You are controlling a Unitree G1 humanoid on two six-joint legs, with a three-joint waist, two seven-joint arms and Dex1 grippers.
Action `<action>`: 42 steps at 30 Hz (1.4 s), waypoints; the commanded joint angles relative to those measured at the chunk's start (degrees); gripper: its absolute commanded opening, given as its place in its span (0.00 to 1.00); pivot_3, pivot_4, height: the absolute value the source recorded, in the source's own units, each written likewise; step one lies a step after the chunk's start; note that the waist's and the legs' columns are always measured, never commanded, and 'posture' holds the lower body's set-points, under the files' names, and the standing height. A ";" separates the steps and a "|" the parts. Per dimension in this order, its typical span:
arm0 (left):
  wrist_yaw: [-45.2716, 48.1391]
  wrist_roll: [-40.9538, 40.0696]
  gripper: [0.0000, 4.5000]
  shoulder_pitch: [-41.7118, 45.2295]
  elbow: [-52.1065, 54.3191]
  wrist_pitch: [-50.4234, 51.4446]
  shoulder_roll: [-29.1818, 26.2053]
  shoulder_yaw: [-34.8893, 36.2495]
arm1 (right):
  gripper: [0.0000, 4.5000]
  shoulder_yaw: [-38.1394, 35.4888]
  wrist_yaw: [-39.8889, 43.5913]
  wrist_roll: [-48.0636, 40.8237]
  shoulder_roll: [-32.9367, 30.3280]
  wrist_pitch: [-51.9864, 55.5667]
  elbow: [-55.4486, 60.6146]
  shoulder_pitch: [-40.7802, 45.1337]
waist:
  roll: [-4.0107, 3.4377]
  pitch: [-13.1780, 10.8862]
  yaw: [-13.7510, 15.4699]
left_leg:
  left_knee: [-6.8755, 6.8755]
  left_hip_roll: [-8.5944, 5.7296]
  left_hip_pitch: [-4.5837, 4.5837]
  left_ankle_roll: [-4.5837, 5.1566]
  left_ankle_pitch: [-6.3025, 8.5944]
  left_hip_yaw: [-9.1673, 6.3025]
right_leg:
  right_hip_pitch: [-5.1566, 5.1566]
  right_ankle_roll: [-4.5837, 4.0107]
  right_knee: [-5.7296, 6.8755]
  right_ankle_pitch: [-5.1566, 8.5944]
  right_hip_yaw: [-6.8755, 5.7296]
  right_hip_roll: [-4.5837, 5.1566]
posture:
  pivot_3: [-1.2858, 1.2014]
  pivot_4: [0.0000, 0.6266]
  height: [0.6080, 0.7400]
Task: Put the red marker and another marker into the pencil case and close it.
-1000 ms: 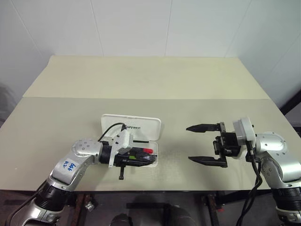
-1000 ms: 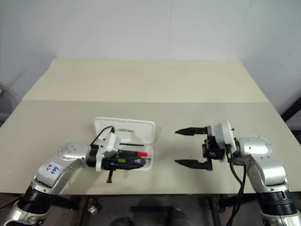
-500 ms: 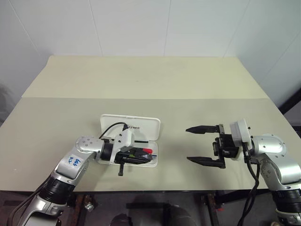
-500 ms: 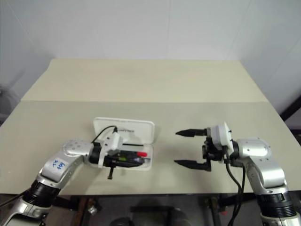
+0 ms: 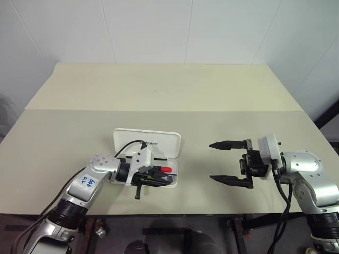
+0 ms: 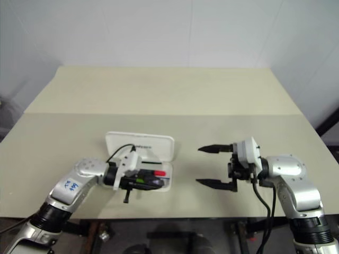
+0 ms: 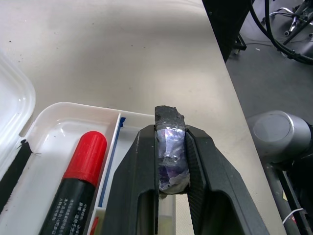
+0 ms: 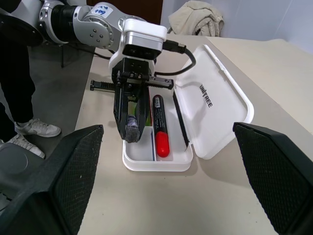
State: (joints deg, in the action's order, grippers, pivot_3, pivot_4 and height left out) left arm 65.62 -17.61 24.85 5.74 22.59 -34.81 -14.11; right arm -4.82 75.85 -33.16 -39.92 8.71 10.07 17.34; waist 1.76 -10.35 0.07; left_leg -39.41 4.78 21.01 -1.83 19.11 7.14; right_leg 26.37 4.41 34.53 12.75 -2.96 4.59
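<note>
I should release the piece from my left gripper: the silver-wrapped piece [image 7: 172,152] hangs low over the tray's near compartment [image 7: 128,139], so it would lie inside.
The white pencil case [image 5: 149,142] lies open on the table, its lid tilted up behind its tray [image 7: 54,128]. The red marker [image 7: 82,178], black with a red cap, lies in the tray's far compartment. My left gripper [image 5: 168,179] hovers over the tray's near compartment, shut on a small worn eraser in a shiny wrapper, with a dark end. That eraser lies parallel to the red marker [image 8: 159,126]. My right gripper [image 5: 211,161] hangs open and empty to the right of the case, pointing at it.
The table's front edge [image 5: 175,214] runs just below the case, and a seam [image 5: 212,110] crosses the tabletop behind it. A person's legs [image 8: 19,93] stand beside the table on the left arm's side.
The left elbow has shifted a little; its gripper stays over the tray with the marker. The right arm has kept still.
</note>
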 commanded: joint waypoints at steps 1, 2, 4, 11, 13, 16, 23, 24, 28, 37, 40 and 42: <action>-0.10 0.54 0.08 1.19 -0.65 -1.15 0.59 0.16 | 1.00 -1.00 -0.49 -0.38 -0.10 -0.88 0.59 0.83 | 0.00 0.00 0.00 | 0.00 0.00 0.00 0.00 0.00 0.00 | 0.00 0.00 0.00 0.00 0.00 0.00 | 0.52 0.24 1.00; -0.01 0.51 0.08 1.27 -0.76 -1.20 0.72 0.17 | 1.00 -1.00 -0.55 -0.32 -0.10 -0.90 0.56 0.86 | 0.00 0.00 0.00 | 0.00 0.00 0.00 0.00 0.00 0.00 | 0.00 0.00 0.00 0.00 0.00 0.00 | 0.52 0.24 1.00; 0.19 0.50 0.08 1.39 -0.91 -1.21 0.85 0.16 | 1.00 -0.96 -0.67 -0.24 -0.11 -0.90 0.57 0.90 | 0.00 0.00 0.00 | 0.00 0.00 0.00 0.00 0.00 0.00 | 0.00 0.00 0.00 0.00 0.00 0.00 | 0.52 0.24 1.00; 0.54 0.14 0.60 1.89 -0.97 -0.27 1.30 -0.01 | 1.00 -0.90 -0.87 0.25 -0.15 -1.05 0.23 1.25 | 0.00 0.00 -0.01 | 0.00 0.00 0.00 0.00 0.00 0.00 | 0.00 0.00 0.00 0.00 0.00 0.00 | 0.52 0.24 1.00; 0.51 -0.08 0.75 2.01 -0.84 0.15 1.48 0.09 | 1.00 -0.88 -0.90 0.43 -0.16 -1.12 -0.01 1.49 | 0.00 0.00 -0.01 | 0.00 0.00 0.00 0.00 0.00 0.00 | 0.00 0.00 0.00 0.00 0.00 0.00 | 0.52 0.24 1.00; 0.22 -0.31 0.98 2.07 -0.69 0.40 1.85 0.36 | 1.00 -0.82 -0.80 0.58 -0.17 -1.25 -0.33 1.75 | 0.00 0.00 -0.01 | 0.00 0.00 0.00 0.00 0.00 0.00 | 0.00 0.00 0.00 0.00 0.00 0.00 | 0.52 0.24 1.00; -0.05 -3.17 1.00 1.83 4.21 1.34 1.38 3.22 | 1.00 -0.52 -1.84 0.91 0.22 -0.50 -0.58 2.92 | 0.00 0.00 -0.03 | 0.00 0.00 0.01 0.00 0.00 0.00 | 0.00 0.01 -0.01 0.00 0.00 0.00 | 0.52 0.24 1.00; -0.23 -4.47 1.00 1.86 5.29 1.97 1.40 4.41 | 1.00 -0.07 -2.23 1.57 -0.19 0.05 -0.44 2.99 | 0.00 0.00 -0.04 | 0.00 0.00 0.02 0.00 0.00 0.00 | 0.01 0.01 -0.01 0.00 0.00 0.00 | 0.52 0.24 1.00; 0.10 -9.64 1.00 0.59 10.18 2.76 -0.43 10.36 | 1.00 0.37 -2.02 1.54 -0.77 0.93 0.42 2.50 | 0.00 0.00 -0.14 | 0.00 0.01 0.02 0.00 0.00 -0.02 | 0.01 0.00 0.00 0.00 0.00 0.00 | 0.52 0.24 1.00; -1.25 -12.78 1.00 -0.54 6.59 -2.50 -3.76 23.43 | 1.00 1.14 -3.01 -0.43 2.56 1.97 -0.18 5.61 | 0.00 0.00 -0.13 | 0.00 0.00 -0.01 0.00 -0.02 -0.01 | 0.00 -0.02 0.00 -0.02 0.00 0.00 | 0.52 0.24 1.00; -0.70 -12.65 0.85 -0.05 3.02 -5.16 -4.76 26.06 | 1.00 1.80 -2.64 0.39 3.57 0.53 -1.92 7.54 | 0.00 0.00 -0.14 | 0.01 0.01 0.01 0.00 -0.02 -0.02 | 0.01 -0.02 -0.01 -0.03 -0.04 0.00 | 0.52 0.24 1.00; -0.11 -12.83 0.71 0.53 0.54 -6.29 -5.64 27.45 | 1.00 2.18 -2.49 1.06 4.08 -0.21 -3.40 9.04 | 0.00 0.00 -0.14 | 0.00 0.01 0.02 0.01 -0.01 0.00 | 0.01 -0.02 -0.01 -0.03 -0.03 0.00 | 0.52 0.24 1.00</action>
State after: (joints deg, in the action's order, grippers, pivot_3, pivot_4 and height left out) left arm 64.99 -29.33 24.38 7.20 18.17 -39.35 11.18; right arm -2.45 73.06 -32.34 -35.89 9.93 6.98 24.94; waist 1.75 -10.35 -0.07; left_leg -39.41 4.79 21.04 -1.82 19.10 7.14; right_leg 26.39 4.39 34.52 12.71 -3.00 4.59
